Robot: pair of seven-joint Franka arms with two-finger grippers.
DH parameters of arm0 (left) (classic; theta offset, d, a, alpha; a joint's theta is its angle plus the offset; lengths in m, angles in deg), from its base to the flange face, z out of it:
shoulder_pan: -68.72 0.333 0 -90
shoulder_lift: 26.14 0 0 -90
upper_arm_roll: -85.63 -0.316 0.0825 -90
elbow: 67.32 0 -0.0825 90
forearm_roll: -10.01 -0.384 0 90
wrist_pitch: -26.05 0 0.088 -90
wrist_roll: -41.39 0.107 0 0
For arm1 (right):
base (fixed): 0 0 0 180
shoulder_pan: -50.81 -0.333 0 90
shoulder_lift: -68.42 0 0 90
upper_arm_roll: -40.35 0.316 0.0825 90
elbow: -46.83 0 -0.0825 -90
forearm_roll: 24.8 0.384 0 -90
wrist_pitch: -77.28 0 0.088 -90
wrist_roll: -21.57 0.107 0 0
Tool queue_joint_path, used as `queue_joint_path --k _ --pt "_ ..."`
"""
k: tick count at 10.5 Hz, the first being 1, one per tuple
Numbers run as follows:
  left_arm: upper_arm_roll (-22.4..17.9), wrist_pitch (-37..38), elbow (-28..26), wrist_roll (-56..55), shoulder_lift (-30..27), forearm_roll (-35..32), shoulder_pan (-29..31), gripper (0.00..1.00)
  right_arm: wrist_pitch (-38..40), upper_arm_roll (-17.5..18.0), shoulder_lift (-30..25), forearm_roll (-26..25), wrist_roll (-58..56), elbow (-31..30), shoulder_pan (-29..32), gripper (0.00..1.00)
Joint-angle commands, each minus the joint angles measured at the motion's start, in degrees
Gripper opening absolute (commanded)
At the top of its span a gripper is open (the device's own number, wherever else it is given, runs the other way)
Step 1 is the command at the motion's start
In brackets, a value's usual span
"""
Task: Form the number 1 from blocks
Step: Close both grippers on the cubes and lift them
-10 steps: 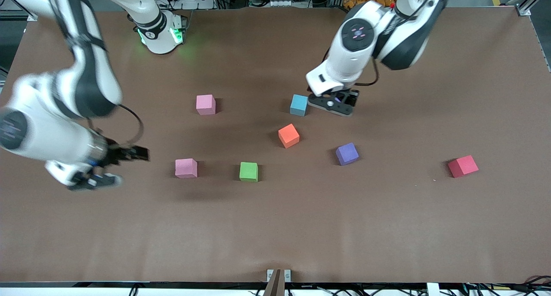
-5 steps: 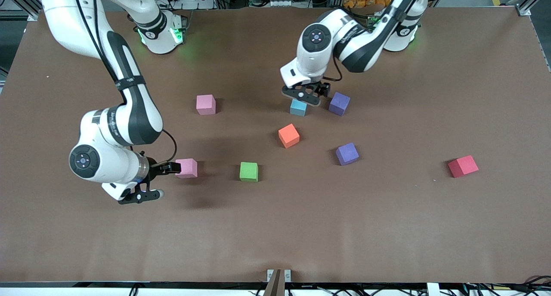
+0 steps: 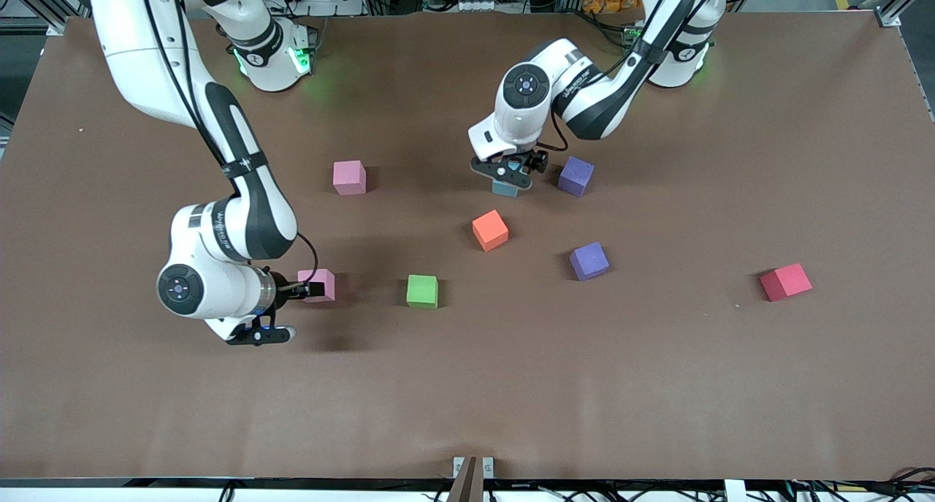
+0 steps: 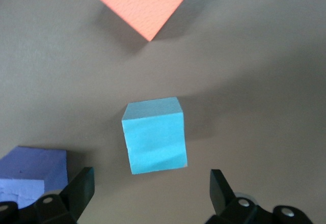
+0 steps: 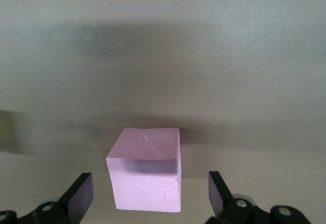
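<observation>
I need to lower my right gripper before I close it on the block. My fingertips stop above the pink block's top, so they would miss the block if I closed now.
My left gripper hangs open just over the light blue block, which lies just ahead of its fingertips in the left wrist view. One purple block stands beside the light blue one toward the left arm's end. A second purple block and the orange block sit nearer the front camera. My right gripper is open above a pink block, with the block still below its fingertips. The other pink block stands farther from the camera.
A green cube sits beside the pink block at my right gripper, toward the left arm's end. A red cube lies alone near the left arm's end of the brown table.
The right arm swung down and in until its open fingers were above the pink block. The left gripper left a purple block standing and shifted over the light blue block.
</observation>
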Motion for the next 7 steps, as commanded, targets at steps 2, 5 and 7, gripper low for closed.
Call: queue_joint_path --k 2,5,7 --pt "-0.6 -0.6 0.3 -9.3 2.1 0.3 -1.6 1.0 -0.6 -0.4 0.6 1.2 0.8 -0.3 -0.8 1.0" --pt "-0.9 -1.9 0.5 -10.6 4.1 0.2 -2.4 1.0 -1.4 -0.5 2.0 1.2 0.8 -0.3 -1.6 1.0" --pt "-1.9 -2.6 1.3 -10.5 5.8 -0.7 -2.5 1.0 -4.0 -0.5 2.7 1.1 0.7 -1.8 -1.6 1.0"
